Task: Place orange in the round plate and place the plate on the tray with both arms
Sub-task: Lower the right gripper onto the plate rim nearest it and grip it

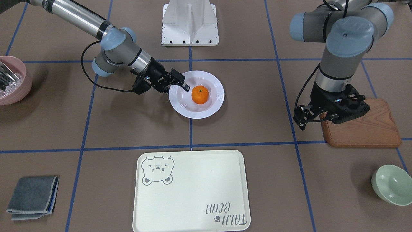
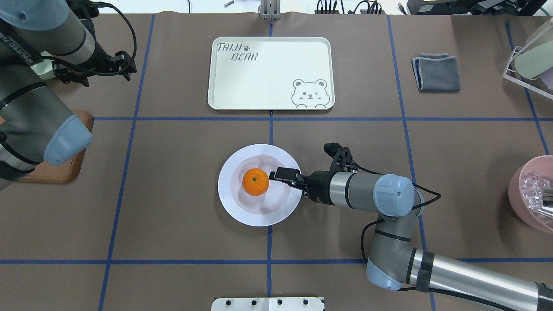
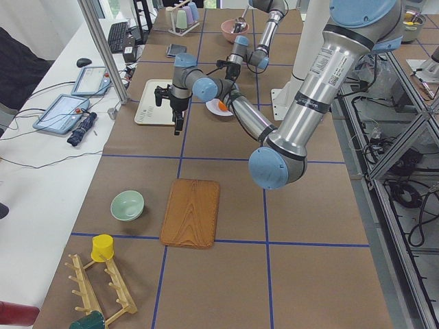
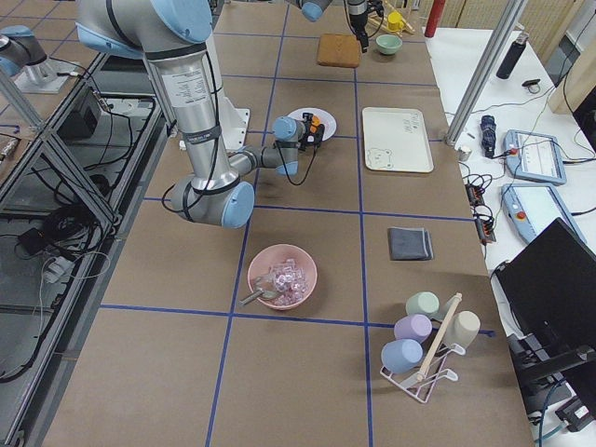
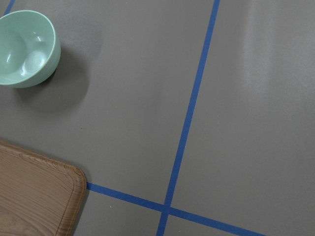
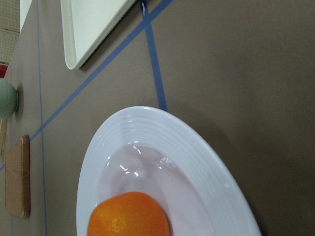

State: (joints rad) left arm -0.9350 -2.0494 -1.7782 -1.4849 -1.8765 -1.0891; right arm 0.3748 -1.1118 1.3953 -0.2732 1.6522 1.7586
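My right gripper grabs the round white plate by its rim [image 1: 178,92] next, so that the plate then carries the orange onto the tray [image 1: 193,193].
The orange [image 1: 200,94] lies in the middle of the round white plate [image 1: 180,109], which stands on the table at its centre. My right gripper [image 1: 185,84] reaches in low over the plate's rim, its tips just short of the orange [image 2: 255,182]. It is open and holds nothing. The right wrist view shows the orange [image 6: 129,216] and the plate [image 6: 197,162] close below. The cream bear tray [image 1: 193,193] lies bare beyond the plate. My left gripper [image 2: 128,65] hangs open and clear of the table by the wooden board, far from the plate.
A brown wooden board [image 1: 363,129] lies under the left arm, with a pale green bowl [image 1: 392,184] past it. A pink bowl [image 1: 13,83] of clear pieces stands at the right end. A folded grey cloth [image 1: 32,197] lies near the tray.
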